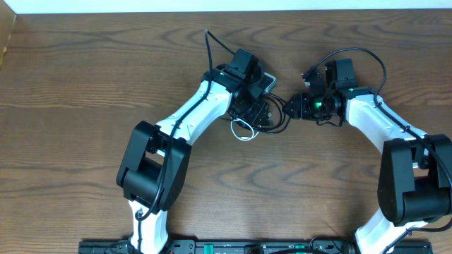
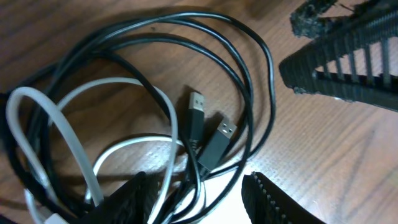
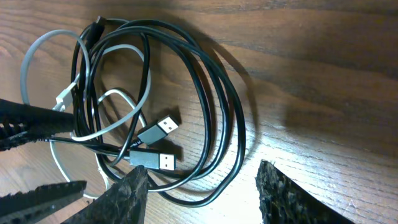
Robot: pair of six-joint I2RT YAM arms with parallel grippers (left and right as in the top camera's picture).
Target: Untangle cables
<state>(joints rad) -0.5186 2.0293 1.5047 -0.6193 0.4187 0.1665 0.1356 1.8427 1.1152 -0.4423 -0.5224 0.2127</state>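
Observation:
My left gripper grips only the white cable next, at its loop crossing over the black coils, to pull it free and untangle it.
The black cable lies in several coils on the wooden table, with the white cable looped through it. Two USB plugs lie side by side inside the coils. The bundle also shows in the right wrist view and overhead, where a white loop sticks out. My left gripper is open low over the bundle, with black and white strands between its fingers. My right gripper is open over the outer black loops, facing the left gripper from the right.
The right gripper's fingers show at the top right of the left wrist view. The left gripper's fingers show at the left of the right wrist view. The table's far edge runs along the top.

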